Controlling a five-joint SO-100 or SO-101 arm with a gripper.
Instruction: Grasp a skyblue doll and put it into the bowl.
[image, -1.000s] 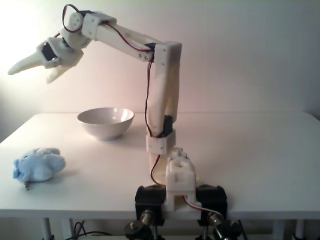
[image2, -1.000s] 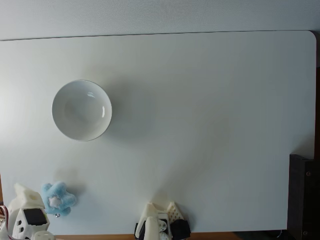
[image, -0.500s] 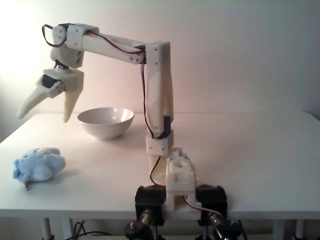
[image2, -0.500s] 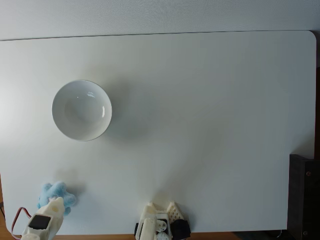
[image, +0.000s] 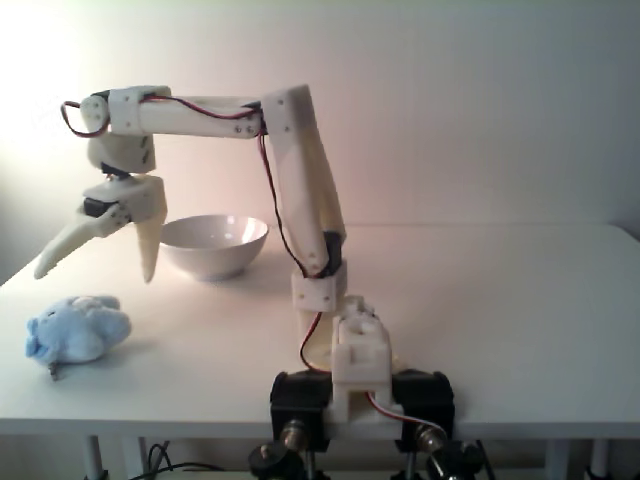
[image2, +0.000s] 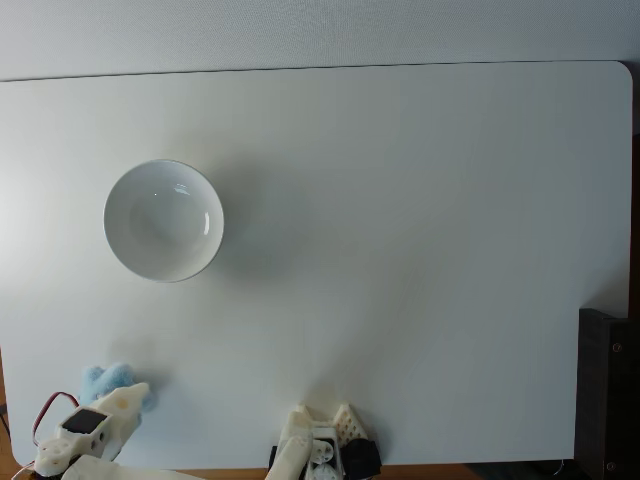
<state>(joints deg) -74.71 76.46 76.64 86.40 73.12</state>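
Observation:
Next, my gripper will grab the doll by its plump plush body (image: 82, 329) to put the skyblue doll into the bowl (image: 214, 245).
The skyblue doll (image: 76, 331) lies on the white table near its front left corner; from above, the skyblue doll (image2: 103, 381) is partly covered by the arm. The white bowl (image: 214, 245) stands empty behind it, and the bowl (image2: 163, 220) sits left of centre in the top-down fixed view. My gripper (image: 95, 272) hangs open above the doll, fingers pointing down and clear of the plush. In the top-down view one fingertip (image2: 132, 397) overlaps the doll's lower right part.
The arm's base (image: 350, 385) is clamped at the table's front edge (image: 200, 428). A dark object (image2: 608, 390) sits at the right edge in the top-down view. The white table (image2: 420, 250) stretches bare to the right of the bowl.
The arm has swung down and forward over the last second. The gripper dropped from high up, pointing left, to pointing down just above the doll. Doll and bowl have not moved.

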